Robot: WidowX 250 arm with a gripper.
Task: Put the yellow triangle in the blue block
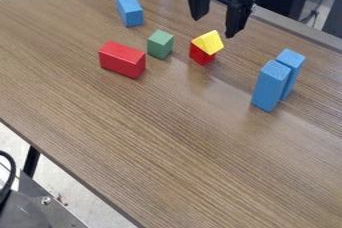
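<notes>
My gripper grabs the yellow triangle (208, 42) by its sloping sides next, to set it onto the blue block.
The black gripper (215, 16) hangs at the top of the camera view with its two fingers spread apart and nothing between them. Below it, the yellow triangle (208, 42) rests on top of a small red cube (201, 56). Two upright blue blocks stand side by side at the right, a nearer one (270, 86) and one just behind it (292, 65). Another blue block (129, 9) lies on the table at the upper left.
A green cube (160, 44) sits left of the red cube, and a larger red block (122, 59) lies farther left. The wooden table (167, 142) has its near edge running diagonally across the lower left.
</notes>
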